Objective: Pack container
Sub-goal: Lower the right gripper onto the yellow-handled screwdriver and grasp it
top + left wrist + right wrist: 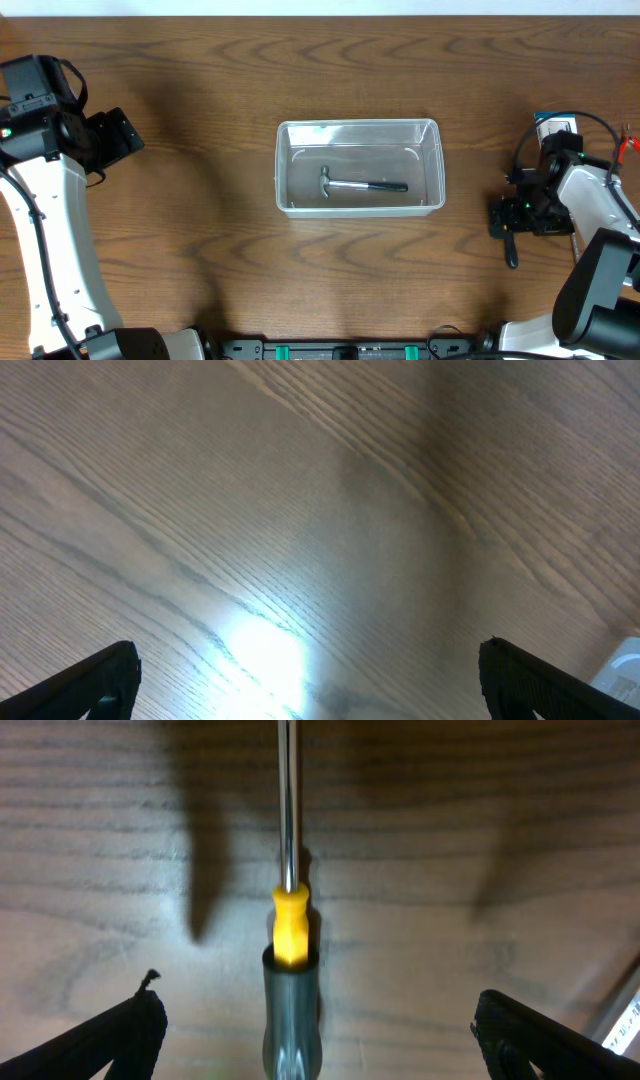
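Observation:
The robot's right gripper isn't ready to close on the screwdriver handle yet and needs to go lower first. The finger shadows are apart from the fingers, so the fingers would miss if they closed now.
The clear plastic container [283, 166] stands in the middle of the table. A hammer [362, 186] with a dark handle lies flat inside it. In the right wrist view a screwdriver [290, 990], with a grey handle, yellow collar and steel shaft, lies on the wood. My right gripper [320, 1035] is open, with one finger on each side of that handle and not touching it. In the overhead view the right gripper [508, 222] hovers at the table's right side over the screwdriver [512, 252]. My left gripper [310, 680] is open over bare wood, far left [122, 140] of the container.
A small blue-and-white box [555, 122] sits behind the right arm near the right edge. A pale object [625, 665] shows at the lower right corner of the left wrist view. Bare wood lies between each arm and the container.

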### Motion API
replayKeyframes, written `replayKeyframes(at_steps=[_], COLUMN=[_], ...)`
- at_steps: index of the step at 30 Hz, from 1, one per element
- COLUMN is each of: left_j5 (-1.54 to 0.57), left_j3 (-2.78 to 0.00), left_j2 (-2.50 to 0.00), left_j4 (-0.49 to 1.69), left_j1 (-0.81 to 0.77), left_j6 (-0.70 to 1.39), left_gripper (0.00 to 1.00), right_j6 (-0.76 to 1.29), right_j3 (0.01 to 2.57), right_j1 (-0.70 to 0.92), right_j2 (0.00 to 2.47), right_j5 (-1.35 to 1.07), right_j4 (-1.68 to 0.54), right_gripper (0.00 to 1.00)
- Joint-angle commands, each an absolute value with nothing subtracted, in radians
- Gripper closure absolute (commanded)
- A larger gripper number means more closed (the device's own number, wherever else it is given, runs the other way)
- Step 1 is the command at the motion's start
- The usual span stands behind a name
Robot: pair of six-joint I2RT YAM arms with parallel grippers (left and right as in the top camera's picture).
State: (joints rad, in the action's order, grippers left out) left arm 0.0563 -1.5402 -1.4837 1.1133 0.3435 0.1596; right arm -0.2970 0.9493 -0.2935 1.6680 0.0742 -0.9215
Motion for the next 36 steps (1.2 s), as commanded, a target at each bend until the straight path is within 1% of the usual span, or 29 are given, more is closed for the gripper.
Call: replayKeyframes(at_steps=[1, 8, 36], left_j5=[0.065, 0.065, 0.065], left_j3=[-1.556, -1.556, -1.556], left_j2=[-1.476, -1.476, -1.476], left_j4=[1.114, 1.114, 1.114], left_j1=[0.346, 0.346, 0.346], left_j6=[0.154, 0.154, 0.154], left_gripper=[0.02, 0.02, 0.02], right_j6=[-0.300, -0.331, -0.296], right_j3=[0.929, 0.895, 0.827], right_j1=[-0.300, -0.300, -0.301], right_j2=[1.674, 1.674, 1.676], right_j5=[0.062, 0.054, 0.052], right_j4=[-0.899, -0.863, -0.773], right_gripper=[0.01, 0.01, 0.01])
